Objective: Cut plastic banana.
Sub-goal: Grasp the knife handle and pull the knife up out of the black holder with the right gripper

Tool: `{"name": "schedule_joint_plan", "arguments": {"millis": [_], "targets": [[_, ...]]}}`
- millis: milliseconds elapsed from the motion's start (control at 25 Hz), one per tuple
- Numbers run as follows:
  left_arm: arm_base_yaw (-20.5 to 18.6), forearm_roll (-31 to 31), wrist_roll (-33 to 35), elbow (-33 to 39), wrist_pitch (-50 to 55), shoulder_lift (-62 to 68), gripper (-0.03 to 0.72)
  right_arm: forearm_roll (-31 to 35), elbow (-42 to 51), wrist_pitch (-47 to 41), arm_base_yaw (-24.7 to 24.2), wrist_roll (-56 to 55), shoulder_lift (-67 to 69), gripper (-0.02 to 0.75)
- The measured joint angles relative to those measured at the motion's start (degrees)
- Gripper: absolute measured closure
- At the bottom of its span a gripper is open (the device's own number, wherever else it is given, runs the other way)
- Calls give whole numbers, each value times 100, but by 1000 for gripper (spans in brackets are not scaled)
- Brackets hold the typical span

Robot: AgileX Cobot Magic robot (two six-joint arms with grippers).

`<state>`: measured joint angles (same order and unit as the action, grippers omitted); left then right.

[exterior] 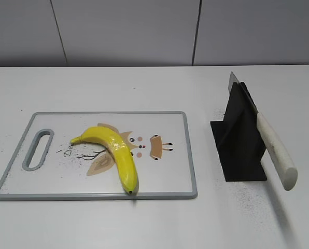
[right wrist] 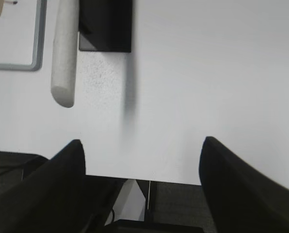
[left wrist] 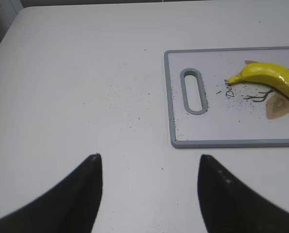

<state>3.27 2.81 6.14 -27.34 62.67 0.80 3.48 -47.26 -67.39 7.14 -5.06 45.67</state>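
The knife's bare blade [exterior: 234, 81] sticks up out of the black stand. My right gripper needs to grab the knife by its white handle [exterior: 276, 150] next, to cut the plastic banana.
A yellow plastic banana [exterior: 113, 150] lies on a white cutting board [exterior: 165, 176] with a grey rim; its stem end also shows in the left wrist view [left wrist: 270, 77]. A knife with a white handle [exterior: 276, 150] rests slanted in a black stand [exterior: 237, 140]; its handle shows in the right wrist view [right wrist: 64, 53]. My left gripper [left wrist: 149, 162] is open and empty over bare table, left of the board [left wrist: 171, 111]. My right gripper [right wrist: 142, 145] is open and empty above the table's front edge, right of the knife. Neither gripper shows in the exterior view.
The board has a slot handle [exterior: 38, 150] at its left end and printed drawings. The black stand [right wrist: 105, 24] sits right of the board. Below the table's front edge [right wrist: 144, 179] I see the floor and frame parts. A grey wall [exterior: 144, 31] stands behind the table.
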Motion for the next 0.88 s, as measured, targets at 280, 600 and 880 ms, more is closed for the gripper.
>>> {"name": "schedule_joint_plan", "arguments": {"millis": [280,600,880], "targets": [[0,0,0,0,0,0,111,38,-249,122,1122,-313,1100,185],[0,0,0,0,0,0,112,75,-859,349,1321,-758,2492,185],[0,0,0,0,0,0,113,391,-878,912,1323,-778,3438,185]]}}
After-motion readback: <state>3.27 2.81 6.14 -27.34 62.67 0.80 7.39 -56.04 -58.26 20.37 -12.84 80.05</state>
